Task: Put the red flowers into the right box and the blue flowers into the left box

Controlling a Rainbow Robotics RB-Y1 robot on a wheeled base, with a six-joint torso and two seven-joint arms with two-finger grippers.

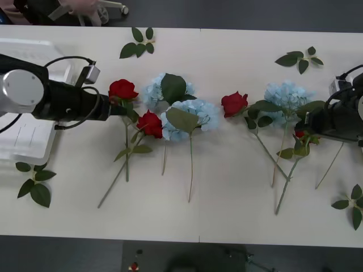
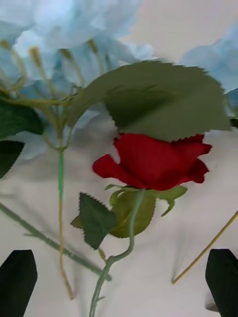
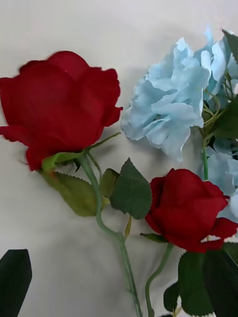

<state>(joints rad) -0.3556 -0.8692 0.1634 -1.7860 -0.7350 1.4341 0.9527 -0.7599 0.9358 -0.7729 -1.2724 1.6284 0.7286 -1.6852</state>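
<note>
The leftmost red rose has layered petals that flare out and could crush, so my left gripper needs to grab it by its slim green stem [image 1: 126, 139] [image 3: 125, 255] next.
Several red flowers lie on the white table among the blue flowers. My left gripper [image 1: 117, 109] is open, low beside the leftmost red rose [image 1: 123, 89] [image 3: 59, 104], whose stem runs between its black fingers [image 3: 15, 280]. A second rose [image 1: 150, 123] [image 3: 188, 208] lies just past it, against two blue heads [image 1: 156, 90] [image 1: 193, 116]. My right gripper [image 1: 304, 129] [image 2: 119, 265] is open over a small red rose [image 1: 299, 134] [image 2: 153, 161] half covered by a large leaf [image 2: 158, 99], next to the right blue flower [image 1: 286, 93]. Another rose [image 1: 234, 103] lies mid-table. The left box [image 1: 22, 144] is under my left arm. The right box is out of view.
Loose green leaf sprigs lie at the far middle [image 1: 139, 44], far right [image 1: 299, 58], near left [image 1: 34, 182] and near right [image 1: 351, 205]. Long stems fan toward the table's near edge. Bare tabletop stretches along the near side.
</note>
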